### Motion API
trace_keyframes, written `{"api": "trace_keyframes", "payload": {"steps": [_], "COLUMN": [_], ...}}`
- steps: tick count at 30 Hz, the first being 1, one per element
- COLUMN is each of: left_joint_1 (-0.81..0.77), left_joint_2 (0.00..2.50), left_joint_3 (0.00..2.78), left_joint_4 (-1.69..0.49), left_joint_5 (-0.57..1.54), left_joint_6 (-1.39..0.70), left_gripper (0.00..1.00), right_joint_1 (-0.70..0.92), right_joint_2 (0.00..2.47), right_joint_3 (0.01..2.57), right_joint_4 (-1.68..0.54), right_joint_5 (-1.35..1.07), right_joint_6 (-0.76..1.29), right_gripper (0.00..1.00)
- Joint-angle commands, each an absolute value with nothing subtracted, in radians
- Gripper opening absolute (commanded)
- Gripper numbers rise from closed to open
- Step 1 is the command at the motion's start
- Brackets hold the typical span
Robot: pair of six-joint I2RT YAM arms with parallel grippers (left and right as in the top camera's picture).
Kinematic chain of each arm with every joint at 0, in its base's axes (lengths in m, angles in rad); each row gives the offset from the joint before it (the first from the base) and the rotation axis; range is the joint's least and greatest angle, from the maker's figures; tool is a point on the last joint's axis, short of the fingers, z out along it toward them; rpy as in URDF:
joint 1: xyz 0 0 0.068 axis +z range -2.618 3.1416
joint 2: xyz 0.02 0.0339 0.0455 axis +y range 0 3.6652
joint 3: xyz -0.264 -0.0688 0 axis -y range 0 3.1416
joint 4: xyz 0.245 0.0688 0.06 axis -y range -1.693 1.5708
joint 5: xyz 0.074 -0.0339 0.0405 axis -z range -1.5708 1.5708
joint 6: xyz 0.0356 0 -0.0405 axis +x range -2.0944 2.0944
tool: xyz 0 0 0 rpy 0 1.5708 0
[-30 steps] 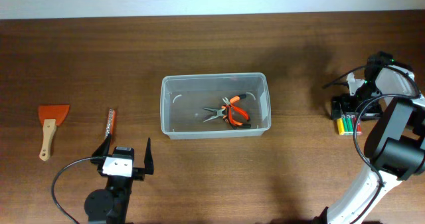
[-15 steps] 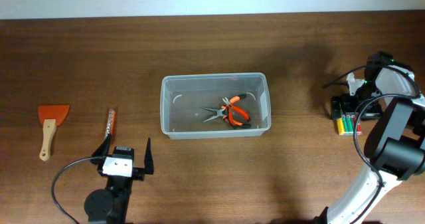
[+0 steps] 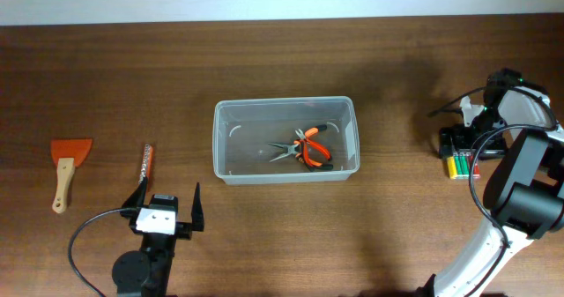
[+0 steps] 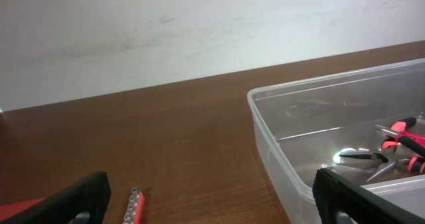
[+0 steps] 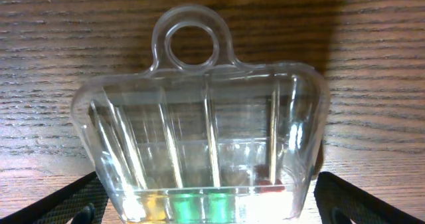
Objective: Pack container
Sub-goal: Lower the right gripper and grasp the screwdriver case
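Observation:
I should close my right gripper on the screwdriver case now, because both fingers reach down to the wood beside the case's sides.
The clear plastic container (image 3: pixel 231 168) stands mid-table with orange-handled pliers (image 3: pixel 306 147) inside. In the left wrist view its near wall (image 4: pixel 269 137) and the pliers (image 4: pixel 393 151) show at the right. My left gripper (image 3: pixel 166 202) is open and empty, in front of the container's left end; its fingers (image 4: pixel 212 201) frame bare wood. My right gripper (image 3: pixel 460 141) is at the far right, over a clear case of screwdrivers (image 3: pixel 459 163). In the right wrist view the case (image 5: pixel 202 137) lies between the open fingers (image 5: pixel 209 201), which flank its lower corners.
An orange strip of bits (image 3: pixel 147 162) lies just ahead of the left gripper and shows in the left wrist view (image 4: pixel 133 207). An orange scraper with a wooden handle (image 3: pixel 67 167) lies at the far left. A white wall runs along the table's far edge.

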State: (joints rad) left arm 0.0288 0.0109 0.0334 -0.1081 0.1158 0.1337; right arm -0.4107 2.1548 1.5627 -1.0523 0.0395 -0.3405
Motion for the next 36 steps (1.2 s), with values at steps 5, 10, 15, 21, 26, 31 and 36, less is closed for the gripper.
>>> {"api": "trace_keyframes", "payload": {"steps": [5,10,15,21,26,31,36], "left_joint_1": [0.034,0.034,0.034,0.034,0.034,0.034,0.034], "left_joint_2": [0.006,0.006,0.006,0.006,0.006,0.006,0.006], "left_joint_3": [0.026,0.026,0.026,0.026,0.026,0.026,0.026], "left_joint_4": [-0.105,-0.105,-0.105,-0.105,-0.105,-0.105,-0.105], "left_joint_5": [0.123,0.123,0.123,0.123,0.123,0.123,0.123], "left_joint_6": [0.128,0.128,0.128,0.128,0.128,0.128,0.128], "left_gripper": [0.99,0.99,0.99,0.99,0.99,0.99,0.99], "right_joint_1": [-0.406,-0.406,-0.406,-0.406,-0.406,-0.406,-0.406], "right_joint_2": [2.167,2.167,2.167,2.167,2.167,2.167,2.167], "right_joint_3": [1.557,1.557,1.557,1.557,1.557,1.557,1.558], "right_joint_4": [-1.05,-1.05,-1.05,-1.05,-1.05,-1.05,-1.053], "right_joint_5": [0.029,0.03,0.03,0.03,0.03,0.03,0.03], "right_joint_6": [-0.339,-0.339,-0.339,-0.339,-0.339,-0.339,-0.332], "right_gripper": [0.99,0.86,0.83,0.75,0.67,0.64,0.64]}}
